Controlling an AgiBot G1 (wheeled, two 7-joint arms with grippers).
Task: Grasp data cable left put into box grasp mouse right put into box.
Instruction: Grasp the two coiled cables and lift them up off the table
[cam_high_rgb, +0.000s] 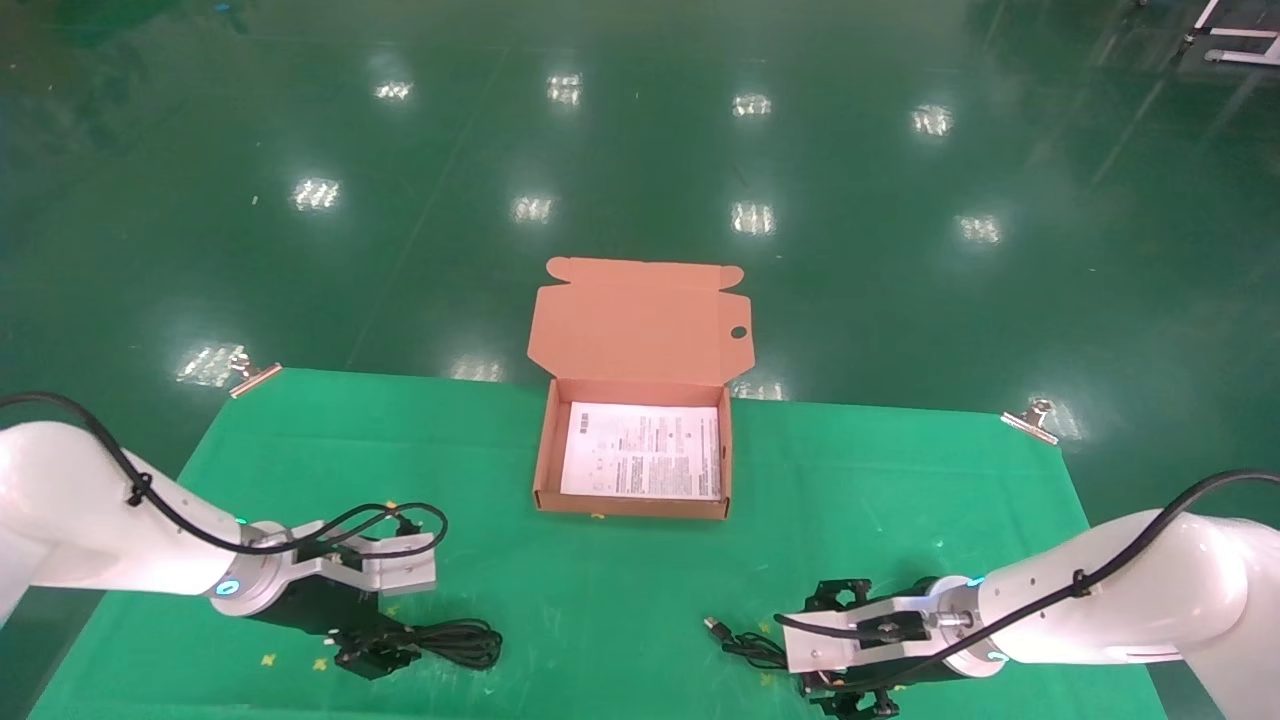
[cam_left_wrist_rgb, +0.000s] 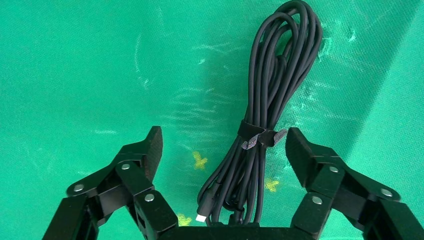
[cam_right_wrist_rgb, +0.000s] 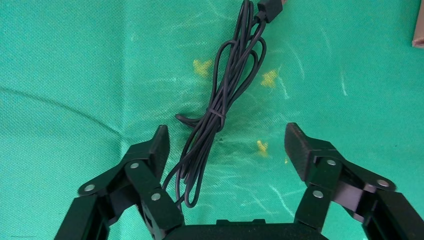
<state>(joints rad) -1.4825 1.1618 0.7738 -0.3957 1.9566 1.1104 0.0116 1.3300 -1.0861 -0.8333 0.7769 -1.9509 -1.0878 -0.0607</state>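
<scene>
My left gripper grabs the data cable at the strap that binds its parts together next, since its slack loops fan out at the cable's ends.
The orange-brown box (cam_high_rgb: 545, 450) stands open at the middle back of the green table, its lid up, a printed sheet (cam_high_rgb: 645, 450) inside. The data cable (cam_high_rgb: 460, 640), a strapped black bundle, lies at the front left. My left gripper (cam_high_rgb: 400, 625) is open low over it; in the left wrist view the cable (cam_left_wrist_rgb: 280, 65) lies between the fingers of the gripper (cam_left_wrist_rgb: 225, 135). My right gripper (cam_high_rgb: 812, 648) is open at the front right over the mouse's bundled cord (cam_right_wrist_rgb: 220, 105) and is empty (cam_right_wrist_rgb: 227, 130). The mouse body is hidden.
The cord's USB plug (cam_high_rgb: 715, 625) points toward the table's middle. Metal clips (cam_high_rgb: 250, 375) (cam_high_rgb: 1030, 418) hold the green cloth at the back corners. Yellow marks (cam_left_wrist_rgb: 200, 160) dot the cloth. Shiny green floor lies beyond the table.
</scene>
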